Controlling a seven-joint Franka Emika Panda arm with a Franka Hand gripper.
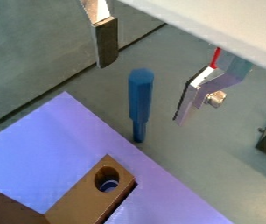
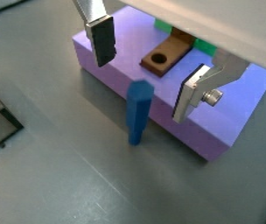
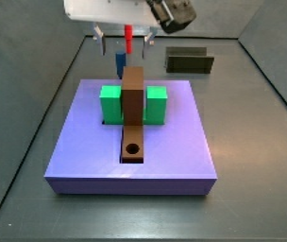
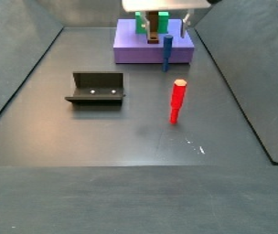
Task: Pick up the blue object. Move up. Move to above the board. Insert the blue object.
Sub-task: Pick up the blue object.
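Observation:
I should next grab the blue object by its thick upper end (image 1: pixel 142 81), to insert it into the board.
The blue object (image 1: pixel 140 105) is a slim peg standing upright on the grey floor, close beside the purple slab; it also shows in the other views (image 2: pixel 136 109) (image 3: pixel 118 64) (image 4: pixel 168 53). My gripper (image 1: pixel 150 77) (image 2: pixel 146 66) is open, with one finger (image 1: pixel 104 39) on each side of the peg's top and clear gaps to both. The brown board (image 2: pixel 164 57) (image 3: pixel 133 109) lies on the slab, its round hole (image 1: pixel 106 181) near one end, between two green blocks (image 3: pixel 110 104). In the side views the gripper (image 3: pixel 117 43) (image 4: pixel 166 23) hangs by the slab's edge.
The purple slab (image 3: pixel 172 161) (image 1: pixel 66 144) carries the board. A red stick (image 4: pixel 177 101) (image 1: pixel 216 59) stands upright on the floor beyond the peg. The dark fixture (image 4: pixel 95 89) (image 3: pixel 191 61) stands on the floor away from the slab. Grey walls ring the floor.

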